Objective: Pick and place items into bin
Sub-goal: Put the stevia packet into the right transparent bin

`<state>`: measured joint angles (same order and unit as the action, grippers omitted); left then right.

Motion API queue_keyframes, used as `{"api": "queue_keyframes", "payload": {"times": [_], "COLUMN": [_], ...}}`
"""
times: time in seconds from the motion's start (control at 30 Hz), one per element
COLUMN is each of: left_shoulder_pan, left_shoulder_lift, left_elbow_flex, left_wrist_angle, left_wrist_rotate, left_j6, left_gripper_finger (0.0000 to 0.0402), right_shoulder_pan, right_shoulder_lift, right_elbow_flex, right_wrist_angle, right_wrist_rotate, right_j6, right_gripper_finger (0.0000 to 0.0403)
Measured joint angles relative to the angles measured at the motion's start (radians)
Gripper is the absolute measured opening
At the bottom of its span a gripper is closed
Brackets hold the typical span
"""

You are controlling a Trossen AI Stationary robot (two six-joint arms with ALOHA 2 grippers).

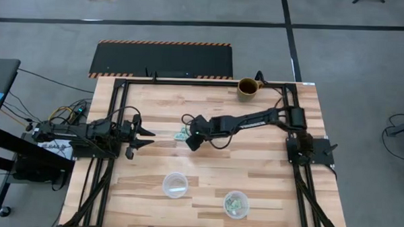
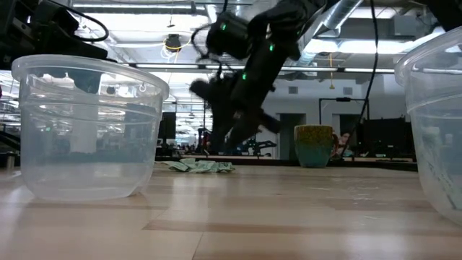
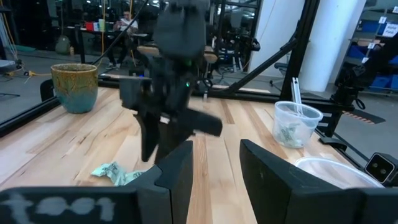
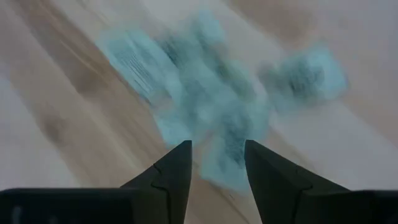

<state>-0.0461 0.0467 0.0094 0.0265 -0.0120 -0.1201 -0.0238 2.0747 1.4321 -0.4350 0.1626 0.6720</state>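
Note:
My right gripper grabs a mint-green piece by the edge (image 4: pixel 225 165) beside its print next, to put it into the clear cup with other pieces.
The items are small pale mint-green and whitish pieces. One small pile (image 1: pixel 182 134) lies near the table's middle, and it also shows as a pile (image 2: pixel 198 166) in the low view and as a pile (image 3: pixel 118 174) in the left wrist view. More pieces sit in a clear cup (image 1: pixel 236 204). My right gripper (image 1: pixel 190 137) is open and points down just above the pile (image 4: pixel 211 106), which fills its blurred wrist view. The low view shows its fingers (image 2: pixel 225 133) off the table. My left gripper (image 1: pixel 147 138) is open and waits left of the pile, touching nothing.
A second clear cup (image 1: pixel 174 185) stands near the front edge, left of the one with pieces. A yellow-green and teal mug (image 1: pixel 247 88) stands at the far edge, well behind and to the left of the right arm's base. Bare wood lies between the pile and the cups.

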Motion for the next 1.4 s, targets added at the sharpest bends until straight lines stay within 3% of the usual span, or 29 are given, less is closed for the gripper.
{"api": "queue_keyframes", "payload": {"times": [0.43,0.77,1.03,1.4], "left_shoulder_pan": [0.000,0.000,0.000,0.000], "left_shoulder_lift": [0.001,0.001,0.001,0.001], "left_elbow_flex": [0.000,0.000,0.000,0.000], "left_wrist_angle": [0.000,0.000,0.000,0.000], "left_wrist_rotate": [0.000,0.001,0.001,0.003], "left_j6": [0.000,0.000,0.000,0.000], "left_gripper_finger": [0.0121,0.0121,0.0121,0.0121], "right_shoulder_pan": [0.018,0.029,0.079,0.169], "right_shoulder_lift": [0.082,0.074,0.047,-0.031], "right_elbow_flex": [0.006,0.003,0.002,-0.005], "right_wrist_angle": [-0.018,-0.059,-0.191,-0.537], "right_wrist_rotate": [-0.014,-0.028,-0.024,0.071], "right_j6": [-0.002,0.001,0.065,0.253], "right_gripper_finger": [0.0126,0.0008,0.0003,0.0001]}}
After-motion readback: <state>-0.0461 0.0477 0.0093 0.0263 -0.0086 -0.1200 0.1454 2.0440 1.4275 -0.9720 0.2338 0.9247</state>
